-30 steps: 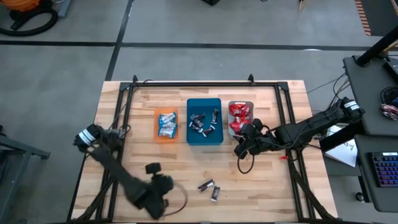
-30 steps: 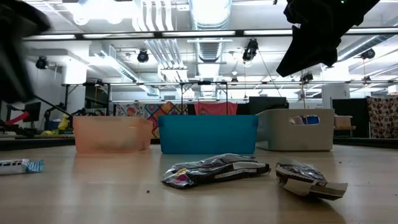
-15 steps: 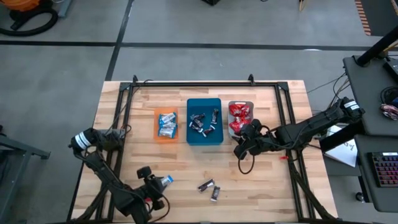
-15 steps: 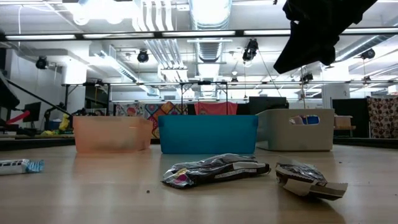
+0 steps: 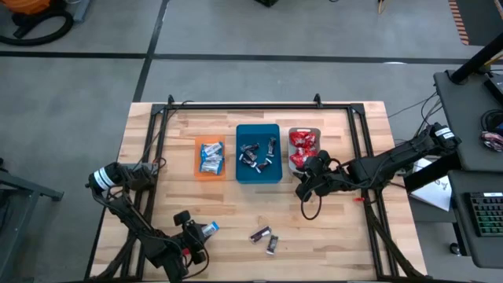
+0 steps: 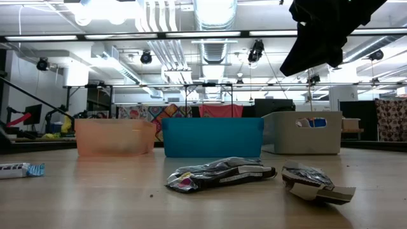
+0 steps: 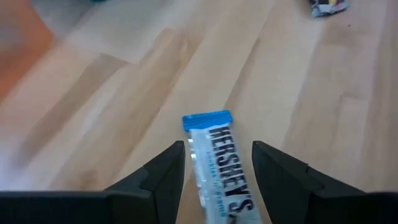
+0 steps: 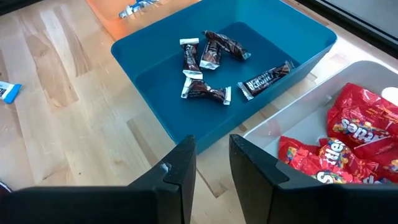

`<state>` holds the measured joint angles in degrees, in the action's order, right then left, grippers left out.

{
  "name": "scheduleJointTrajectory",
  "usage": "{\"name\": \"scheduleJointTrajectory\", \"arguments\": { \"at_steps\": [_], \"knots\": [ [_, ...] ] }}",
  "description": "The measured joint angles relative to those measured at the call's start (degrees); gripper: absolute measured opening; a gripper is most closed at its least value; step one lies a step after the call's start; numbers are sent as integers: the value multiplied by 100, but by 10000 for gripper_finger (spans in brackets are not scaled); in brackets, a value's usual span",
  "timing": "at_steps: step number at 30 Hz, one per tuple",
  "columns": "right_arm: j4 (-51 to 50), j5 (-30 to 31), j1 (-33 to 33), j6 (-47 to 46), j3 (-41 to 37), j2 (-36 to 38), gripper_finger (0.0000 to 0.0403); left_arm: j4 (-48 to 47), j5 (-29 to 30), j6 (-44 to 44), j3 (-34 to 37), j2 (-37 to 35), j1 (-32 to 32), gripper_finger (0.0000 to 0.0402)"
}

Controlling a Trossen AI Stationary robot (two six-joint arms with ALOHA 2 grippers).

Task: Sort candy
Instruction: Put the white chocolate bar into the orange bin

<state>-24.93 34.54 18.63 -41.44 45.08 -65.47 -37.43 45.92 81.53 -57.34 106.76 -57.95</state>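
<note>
I should next use my left gripper to take the blue-and-white candy by its lettered middle (image 5: 207, 230), and then the candy should go into the orange tray (image 5: 209, 175) with its kind.
A blue-and-white candy (image 5: 209, 229) lies flat on the near left of the table, and shows in the low view as the candy (image 6: 20, 170). My left gripper (image 5: 200, 233) is low at it and open, one finger on each long side (image 7: 218, 147). Two dark silver candies (image 5: 261, 234) (image 5: 272, 245) lie near the table's near middle. My right gripper (image 5: 302, 192) hangs open and holds nothing, above the table near the grey tray (image 5: 317, 132); it looks down on the trays (image 8: 212, 142). My left gripper's fingers (image 7: 169, 167) stand close along both long sides of the blue-and-white candy (image 7: 214, 163), coming low and lying along it. Whether they touch the wrapper cannot be told. The candy lies flat on the table.
Three trays stand in a row at the table's far middle: an orange tray (image 5: 197, 157) with blue-and-white candies, a teal tray (image 5: 258, 129) with dark candies, and the grey tray with red candies. Bare wood lies between the trays and the loose candies.
My left arm has lowered a little at the near left of the table, with its gripper now at the blue-and-white candy. The candy has stayed in place on the table.
</note>
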Motion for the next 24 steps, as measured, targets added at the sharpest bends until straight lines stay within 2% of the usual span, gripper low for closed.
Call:
{"name": "scheduleJointTrajectory", "arguments": {
  "at_steps": [17,21,24],
  "knots": [
    [31,0,0,-10,-26,0,89,1422,-129,-121,848,-25,-13,169],
    [35,0,0,-12,-26,0,89,1493,-128,-129,889,-26,-7,151],
    [37,0,0,-12,-26,0,89,1498,-159,-146,889,-20,-4,121]
  ]
}}
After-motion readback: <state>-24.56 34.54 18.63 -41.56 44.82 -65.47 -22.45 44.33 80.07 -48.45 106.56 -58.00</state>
